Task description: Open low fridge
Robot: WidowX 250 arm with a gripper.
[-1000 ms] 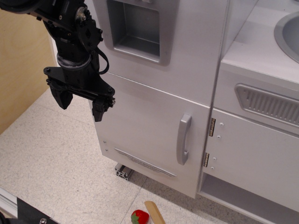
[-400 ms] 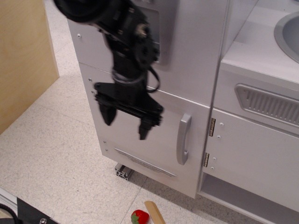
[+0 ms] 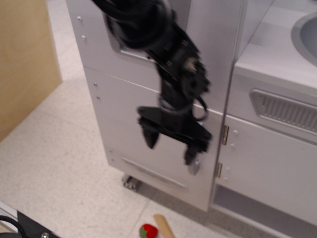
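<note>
The flat door (image 3: 121,124) has its curved silver handle (image 3: 194,166). My gripper next needs to grip the door by that handle to open the low fridge.
The low fridge door (image 3: 126,129) is a flat white-grey panel, shut, with a slanted silver trim strip (image 3: 151,172) near its bottom. Its curved silver handle (image 3: 194,166) is mostly hidden behind my arm; only its lower end shows. My black gripper (image 3: 171,147) is open and empty, fingers pointing down, in front of the door. Its right finger (image 3: 190,152) hangs just over the handle's lower part. The frame is motion-blurred, so I cannot tell whether it touches.
The upper fridge door with its dispenser recess (image 3: 124,47) is above. A white cabinet door with hinges (image 3: 224,135) and a grey vent (image 3: 285,111) stands right. A wooden panel (image 3: 22,59) is at left. A toy strawberry (image 3: 147,231) and wooden stick (image 3: 163,226) lie on the floor.
My arm has swept from the left of the fridge to the right and down across the low door. The gripper now covers the handle. It has stayed open. The door has not moved.
</note>
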